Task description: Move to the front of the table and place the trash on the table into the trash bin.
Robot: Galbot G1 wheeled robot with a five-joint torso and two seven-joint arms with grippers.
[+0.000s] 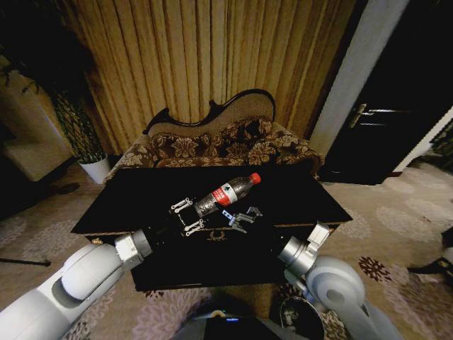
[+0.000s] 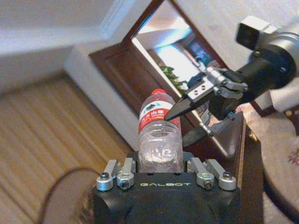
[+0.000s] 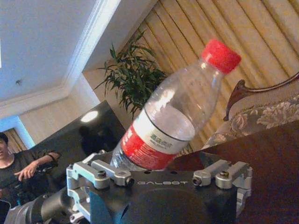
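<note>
My left gripper is already filling the space around the base of the trash. My right gripper needs to grab the trash around its label (image 1: 226, 193) (image 3: 156, 139) next, because both sides of the trash are free there.
A clear plastic bottle (image 1: 228, 192) with a red label and cap is the trash; it slants over the middle of the glossy black table (image 1: 141, 195). My left gripper (image 1: 192, 214) is shut on the bottle's base, and in the left wrist view the bottle (image 2: 160, 126) stands straight out from between its jaws. My right gripper (image 1: 237, 218) is open just beside the bottle, its dark fingers (image 2: 183, 109) spread near the label. In the right wrist view the bottle (image 3: 163, 126) tilts up in front of the camera. A dark round shape (image 1: 294, 313) on the floor by my right arm may be the trash bin.
A floral sofa (image 1: 219, 145) with a curved dark back stands right behind the table. A plant in a white pot (image 1: 95, 168) is at the back left. A dark door (image 1: 396, 120) is at the right. Patterned carpet lies around the table.
</note>
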